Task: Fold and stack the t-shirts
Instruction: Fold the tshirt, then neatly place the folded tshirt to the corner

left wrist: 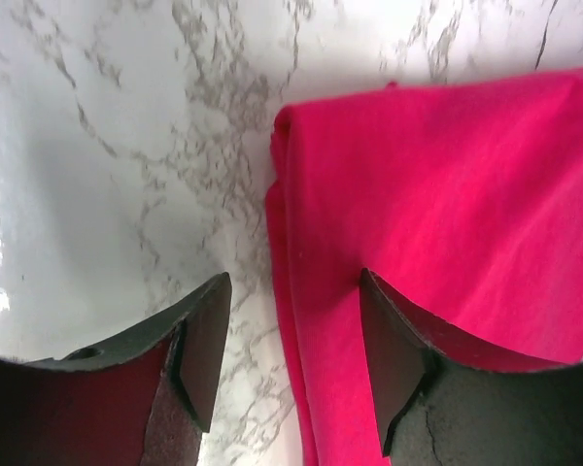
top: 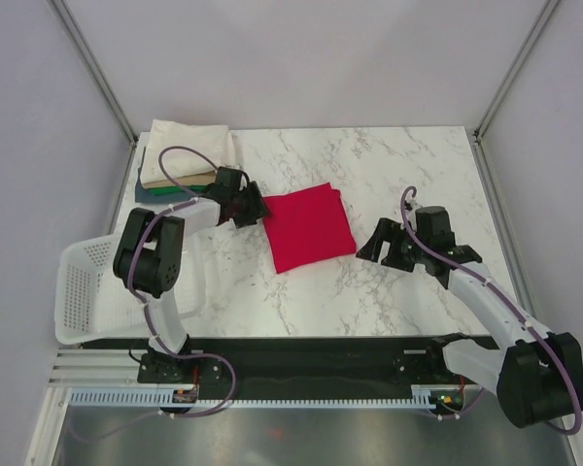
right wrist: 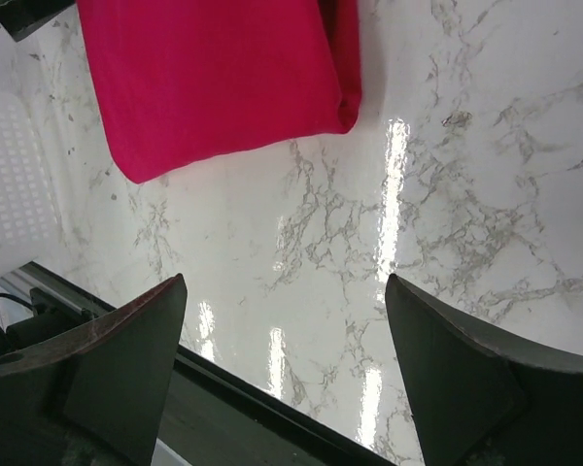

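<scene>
The red t-shirt is folded and needs to go on the stack still folded. My left gripper should grab the red t-shirt's folded edge nearest the stack (top: 267,213) (left wrist: 295,282) next.
A folded crimson-red t-shirt (top: 308,228) lies flat in the middle of the marble table. A stack of folded shirts (top: 183,160), cream on top with tan and green edges below, sits at the back left. My left gripper (top: 254,207) is open at the red shirt's left edge. In the left wrist view the red shirt (left wrist: 447,204) has its folded edge between the open fingers, one over cloth, one over bare marble. My right gripper (top: 377,247) is open and empty just right of the shirt. The right wrist view shows the shirt (right wrist: 214,83) ahead.
A white perforated plastic basket (top: 83,291) stands at the front left beside the left arm; it also shows in the right wrist view (right wrist: 15,180). The table's dark front edge (right wrist: 262,408) runs some way in front of the right gripper. Grey walls enclose the table.
</scene>
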Robot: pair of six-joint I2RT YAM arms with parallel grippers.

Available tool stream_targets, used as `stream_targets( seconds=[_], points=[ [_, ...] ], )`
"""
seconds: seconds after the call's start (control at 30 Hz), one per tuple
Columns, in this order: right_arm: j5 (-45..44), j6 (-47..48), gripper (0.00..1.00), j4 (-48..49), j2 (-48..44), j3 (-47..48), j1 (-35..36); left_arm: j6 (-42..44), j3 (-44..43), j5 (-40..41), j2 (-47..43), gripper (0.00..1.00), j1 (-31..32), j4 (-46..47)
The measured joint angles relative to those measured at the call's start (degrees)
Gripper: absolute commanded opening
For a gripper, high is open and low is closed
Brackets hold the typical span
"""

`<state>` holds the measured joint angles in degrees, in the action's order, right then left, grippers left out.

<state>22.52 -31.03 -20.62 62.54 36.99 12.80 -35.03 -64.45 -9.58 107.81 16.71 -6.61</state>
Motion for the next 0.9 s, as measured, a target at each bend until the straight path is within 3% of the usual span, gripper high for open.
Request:
stream_targets(
  seconds=[0.13, 0.33, 0.37, 0.4, 0.47, 0.53, 0.8, 0.9],
  points=[
    [1.31, 0.26, 0.91, 0.17, -0.81, -0.07, 0.0, -0.98, -0.76, 0.35, 1.81, 0.61, 0.0, 3.74],
    [3.8, -1.29, 0.91, 4.87, -2.69, -5.44, 1.2, -2.25, -1.95, 0.13, 4.72, 0.49, 0.02, 9.2],
    [3.96, -1.86, 0.91, 5.66, -3.04, -6.69, 1.86, -2.32, -1.92, 0.0, 4.96, 0.44, 0.02, 9.88],
    [4.2, -2.49, 0.91, 6.78, -3.32, -8.26, 2.86, -2.45, -1.95, -0.07, 5.18, 0.28, 0.04, 10.36],
    [3.87, -4.59, 0.9, 10.25, -3.63, -11.98, 5.99, -2.62, -1.88, -0.22, 5.75, 0.11, 0.09, 10.45],
    [2.21, -7.1, 0.9, 13.55, -4.11, -15.78, 10.14, -2.51, -1.81, -0.81, 6.01, 0.04, 0.2, 10.78],
    [-15.96, -18.95, 0.89, 29.35, -11.61, -28.13, 35.47, 1.36, -2.64, -0.13, 0.85, 0.02, 0.42, 2.08],
    [-22.8, -21.73, 0.88, 32.89, -10.12, -28.89, 40.68, 4.17, -5.03, 0.57, -3.5, 0.02, 0.46, -2.93]
  ],
)
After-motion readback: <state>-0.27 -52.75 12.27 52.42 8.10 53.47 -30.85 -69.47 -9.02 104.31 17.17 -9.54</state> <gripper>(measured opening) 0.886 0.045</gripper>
